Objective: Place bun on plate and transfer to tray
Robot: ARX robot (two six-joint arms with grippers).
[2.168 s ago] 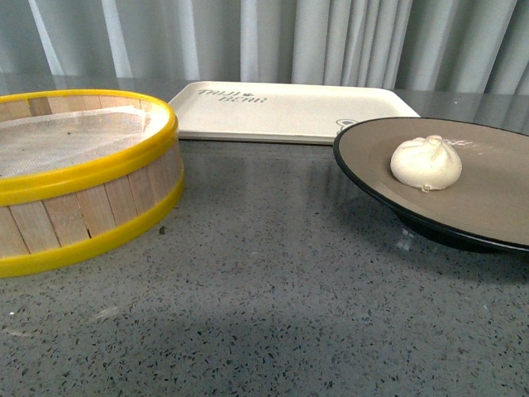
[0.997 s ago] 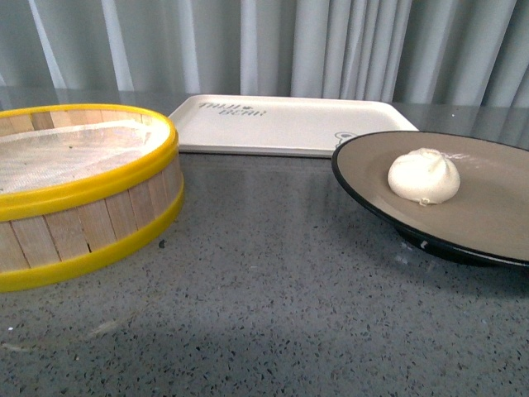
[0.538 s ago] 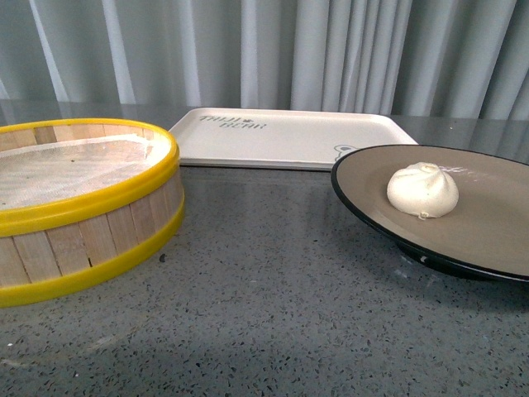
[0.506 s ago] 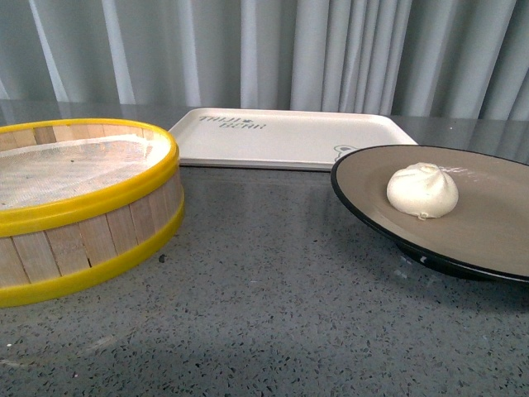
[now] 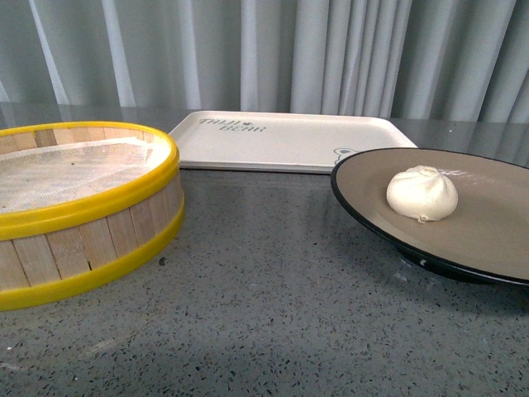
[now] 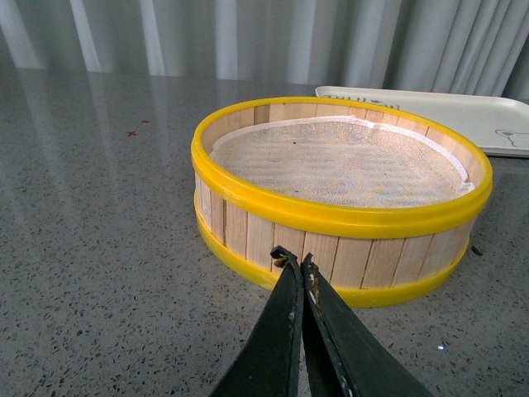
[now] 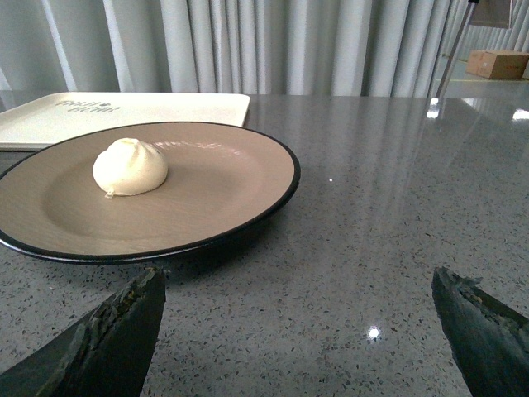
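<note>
I need to grab the plate by its black rim with my right gripper next, so that I can carry the bun to the tray.
The white pleated bun rests on the tan plate with a black rim at the right of the table. The cream tray lies flat behind it, with nothing on it. Neither arm shows in the front view. My left gripper is shut with nothing in it, its tips close to the wooden steamer basket's side. My right gripper is open wide over bare table, just short of the plate's near rim.
A yellow-rimmed wooden steamer basket with a white cloth liner stands at the left. Grey speckled tabletop lies between basket and plate. Curtains hang behind the table. A cardboard box sits far off.
The basket, plate and tray sit a little lower in the front view than before, as the view has tilted slightly. The bun stays put on the plate.
</note>
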